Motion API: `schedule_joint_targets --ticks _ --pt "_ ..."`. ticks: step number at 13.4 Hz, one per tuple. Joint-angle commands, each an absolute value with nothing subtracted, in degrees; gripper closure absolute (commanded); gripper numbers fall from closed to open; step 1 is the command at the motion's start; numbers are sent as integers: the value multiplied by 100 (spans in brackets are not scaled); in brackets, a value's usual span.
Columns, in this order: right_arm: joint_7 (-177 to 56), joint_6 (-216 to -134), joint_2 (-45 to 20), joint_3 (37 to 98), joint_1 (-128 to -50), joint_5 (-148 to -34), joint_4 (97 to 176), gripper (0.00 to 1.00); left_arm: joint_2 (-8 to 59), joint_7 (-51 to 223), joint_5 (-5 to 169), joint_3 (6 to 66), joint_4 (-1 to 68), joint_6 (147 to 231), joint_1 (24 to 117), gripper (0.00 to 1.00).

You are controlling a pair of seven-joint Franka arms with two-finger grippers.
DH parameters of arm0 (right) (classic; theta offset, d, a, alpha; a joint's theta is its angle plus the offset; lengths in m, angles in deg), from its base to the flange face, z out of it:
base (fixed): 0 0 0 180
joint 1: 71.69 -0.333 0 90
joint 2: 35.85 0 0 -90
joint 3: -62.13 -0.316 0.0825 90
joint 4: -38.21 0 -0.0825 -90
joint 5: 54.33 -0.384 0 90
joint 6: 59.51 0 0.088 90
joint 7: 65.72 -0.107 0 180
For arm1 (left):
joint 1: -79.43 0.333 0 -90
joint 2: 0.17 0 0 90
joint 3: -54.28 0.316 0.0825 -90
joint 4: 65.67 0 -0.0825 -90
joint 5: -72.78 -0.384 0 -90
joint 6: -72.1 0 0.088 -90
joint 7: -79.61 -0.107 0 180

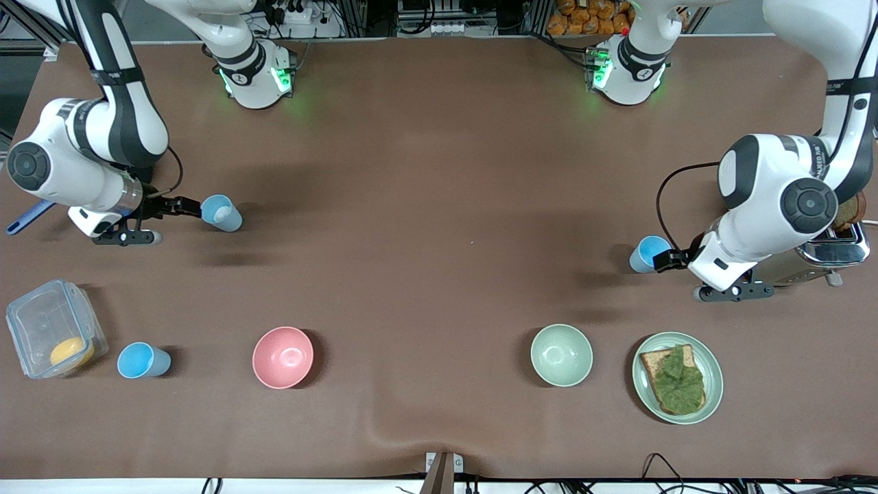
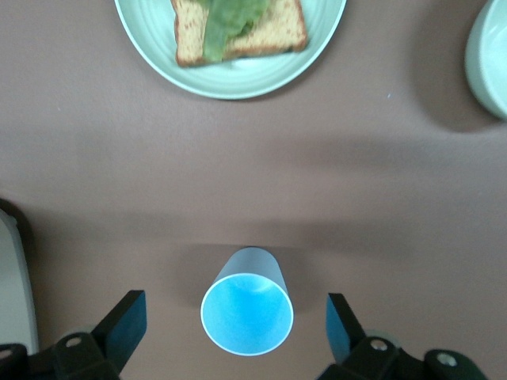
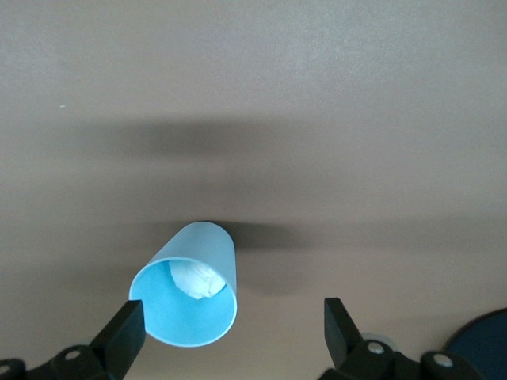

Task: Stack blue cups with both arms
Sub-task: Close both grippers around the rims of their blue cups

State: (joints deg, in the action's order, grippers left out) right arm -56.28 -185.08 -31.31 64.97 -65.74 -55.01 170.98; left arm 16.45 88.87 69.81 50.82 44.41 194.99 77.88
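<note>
The left gripper grabs the blue cup by its open rim (image 1: pixel 656 241) next, to stack it with the cup holding the white lump (image 1: pixel 222 213).
A blue cup (image 1: pixel 648 254) with a bright blue inside (image 2: pixel 247 313) stands toward the left arm's end of the table. My left gripper (image 1: pixel 662 261) (image 2: pixel 234 323) is open, its fingers on either side of this cup without touching it. Another blue cup (image 1: pixel 221 213) (image 3: pixel 186 301), with a white lump inside, stands toward the right arm's end. My right gripper (image 1: pixel 193 206) (image 3: pixel 233 331) is open around it, and the cup sits close to one finger (image 3: pixel 127 332). A third blue cup (image 1: pixel 143 360) stands nearer the front camera, beside a clear container (image 1: pixel 51 336).
A pink bowl (image 1: pixel 282 357) and a pale green bowl (image 1: pixel 561 355) sit nearer the front camera. A green plate (image 1: pixel 715 384) holds toast with lettuce. A metal toaster (image 1: pixel 833 250) stands beside the left arm. A dark pot with a blue handle (image 1: pixel 27 216) stands under the right arm.
</note>
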Motion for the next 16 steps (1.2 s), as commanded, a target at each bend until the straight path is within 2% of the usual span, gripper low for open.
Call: schedule_joint_targets --ticks 1,6,9,12,14,15,16 --pt "-5562 -18799 -3040 6406 -6361 -5380 17302 0 1495 9016 6856 5076 4910 19673 7907 0" --pt "-5561 -19283 -2926 6406 -6299 -5371 17663 0 1460 8946 6847 5076 5359 19743 8083 0" --pt "-5561 -19748 -2890 6398 -6220 -5371 17979 0 1521 8946 6856 5076 5657 20181 8083 0" --pt "-5561 -19793 -2881 6398 -6220 -5371 17998 0 1635 8946 6856 5076 5843 20482 8145 0" --pt "-5561 -19776 -2881 6398 -6211 -5371 17989 15 1758 8946 6856 5076 5843 20552 8154 0" --pt "-5570 -19776 -2881 6398 -6211 -5371 17989 23 1767 8946 6856 5067 5852 20631 8154 6" --pt "-5596 -19767 -2873 6398 -6220 -5371 17989 32 1802 8946 6856 5067 5852 20640 8171 19"
